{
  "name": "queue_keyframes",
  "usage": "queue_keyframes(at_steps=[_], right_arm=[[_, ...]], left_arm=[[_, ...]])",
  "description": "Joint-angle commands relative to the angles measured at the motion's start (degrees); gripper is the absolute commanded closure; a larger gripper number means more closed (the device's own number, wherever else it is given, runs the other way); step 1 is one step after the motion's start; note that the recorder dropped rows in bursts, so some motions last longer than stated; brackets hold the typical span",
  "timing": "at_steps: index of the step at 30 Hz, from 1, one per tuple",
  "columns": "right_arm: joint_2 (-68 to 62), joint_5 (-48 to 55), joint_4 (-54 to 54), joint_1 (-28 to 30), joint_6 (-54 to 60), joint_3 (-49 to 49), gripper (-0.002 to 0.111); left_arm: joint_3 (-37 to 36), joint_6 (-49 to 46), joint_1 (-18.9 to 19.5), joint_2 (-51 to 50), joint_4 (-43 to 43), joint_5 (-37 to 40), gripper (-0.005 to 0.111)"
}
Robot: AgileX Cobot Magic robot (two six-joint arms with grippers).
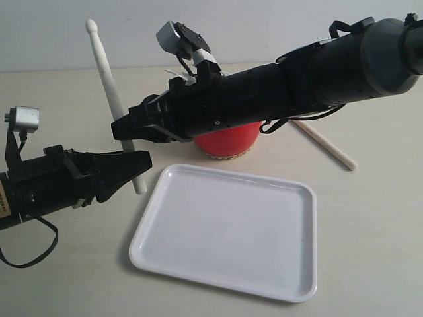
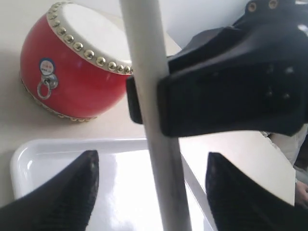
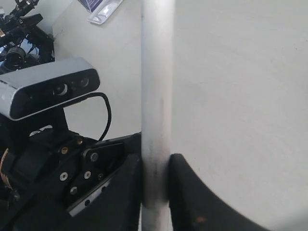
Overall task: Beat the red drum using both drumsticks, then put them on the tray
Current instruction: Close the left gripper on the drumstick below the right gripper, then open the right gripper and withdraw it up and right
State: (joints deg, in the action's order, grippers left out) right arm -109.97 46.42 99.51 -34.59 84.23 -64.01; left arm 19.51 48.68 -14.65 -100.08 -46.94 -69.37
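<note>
I need to grab the drumstick's bare lower end with my left gripper next, because my right gripper already covers the middle of the drumstick's body (image 1: 137, 167).
One drumstick (image 1: 112, 92) stands nearly upright left of the tray, rounded tip up. My right gripper (image 1: 123, 129) reaches across the middle and is shut on its shaft; the right wrist view shows the drumstick (image 3: 156, 96) pinched in the right gripper (image 3: 155, 166). My left gripper (image 1: 135, 170) is open around the stick's lower end, and the drumstick (image 2: 151, 120) passes between its fingers (image 2: 72, 192) with a gap on each side. The red drum (image 1: 228, 140) sits behind the right arm, partly hidden; the drum (image 2: 72, 72) shows fully in the left wrist view. A second drumstick (image 1: 325, 144) lies on the table to the right. The white tray (image 1: 228, 231) holds nothing.
The right arm (image 1: 297, 72) spans the table above the drum. The left arm's camera (image 3: 48, 91) sits close beside the held stick. The tray's corner (image 2: 24, 159) lies just under the left fingers.
</note>
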Motion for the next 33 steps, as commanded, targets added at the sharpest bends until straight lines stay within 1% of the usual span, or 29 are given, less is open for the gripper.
queue_keyframes(at_steps=[1,12,14,17,20,22,25,32,33], right_arm=[[-0.07,0.48,0.43,-0.1,0.04,-0.33,0.108],[-0.07,0.57,0.43,-0.1,0.04,-0.33,0.108],[-0.07,0.57,0.43,-0.1,0.04,-0.33,0.108],[-0.07,0.57,0.43,-0.1,0.04,-0.33,0.108],[-0.07,0.57,0.43,-0.1,0.04,-0.33,0.108],[-0.07,0.57,0.43,-0.1,0.04,-0.33,0.108],[-0.07,0.57,0.43,-0.1,0.04,-0.33,0.108],[-0.07,0.46,0.43,-0.1,0.04,-0.33,0.108],[-0.07,0.35,0.43,-0.1,0.04,-0.33,0.108]], left_arm=[[1.74,0.33,-0.27,-0.49,-3.25,-0.59,0.045],[3.97,2.81,-0.27,-0.49,-3.21,-0.59,0.045],[3.97,2.8,-0.27,-0.49,-3.36,-0.59,0.047],[3.97,2.8,-0.27,-0.49,-3.57,-0.59,0.06],[3.97,2.8,-0.27,-0.49,-3.57,-0.59,0.077],[3.97,2.8,-0.27,-0.49,-3.57,-0.59,0.085],[3.97,2.8,-0.27,-0.49,-3.57,-0.59,0.093],[3.97,2.54,-0.27,-0.49,-3.26,-0.59,0.107],[3.97,2.54,-0.27,-0.49,-3.26,-0.59,0.107]])
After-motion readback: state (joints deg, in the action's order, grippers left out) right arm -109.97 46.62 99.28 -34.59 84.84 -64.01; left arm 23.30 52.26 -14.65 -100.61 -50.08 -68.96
